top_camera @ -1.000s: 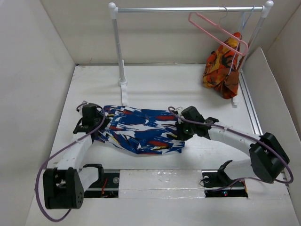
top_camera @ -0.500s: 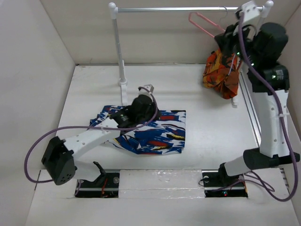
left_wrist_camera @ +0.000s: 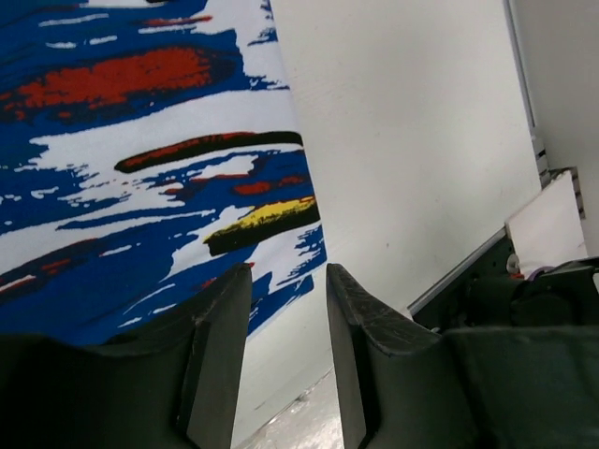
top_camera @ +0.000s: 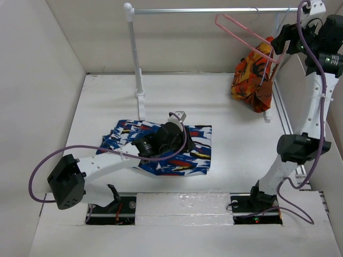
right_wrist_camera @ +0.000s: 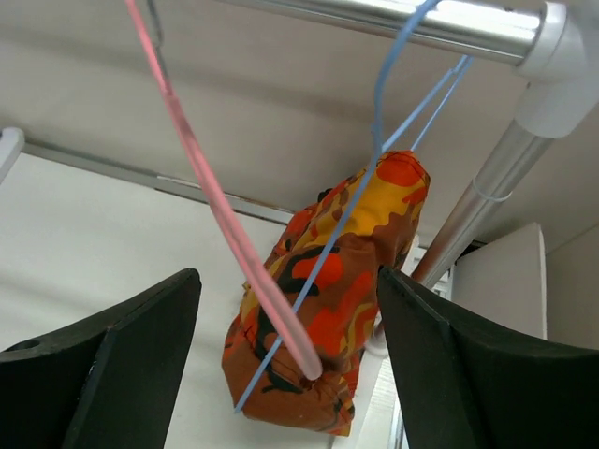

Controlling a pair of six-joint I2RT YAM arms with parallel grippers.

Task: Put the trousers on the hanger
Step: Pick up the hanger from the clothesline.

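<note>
The fingers of my right gripper are wide open around the pink hanger, so the hanger would stay hooked on the bar if I lifted my right gripper now.
The trousers [top_camera: 128, 140], blue with white, red and yellow splotches, lie flat on the table; their near right corner shows in the left wrist view [left_wrist_camera: 140, 140]. My left gripper [top_camera: 185, 145] hovers low over their right part, jaws open a little with nothing between them [left_wrist_camera: 288, 299]. The pink hanger [top_camera: 249, 37] hangs by its hook on the rail. My right gripper [top_camera: 276, 45] is raised beside it. In the right wrist view the pink hanger [right_wrist_camera: 225, 234] runs between the widely open fingers [right_wrist_camera: 140, 346] without touching them.
An orange-red patterned garment [top_camera: 256, 75] hangs on a pale blue hanger [right_wrist_camera: 374, 140] just behind the pink one. The rack's rail [top_camera: 203, 9] spans the back, its left post [top_camera: 136, 59] standing just behind the trousers. White walls enclose the table.
Both arms left the trousers' ends. The right arm rose to the rail and opened wide beside the pink hanger. The left arm moved right over the trousers and parted its jaws.
</note>
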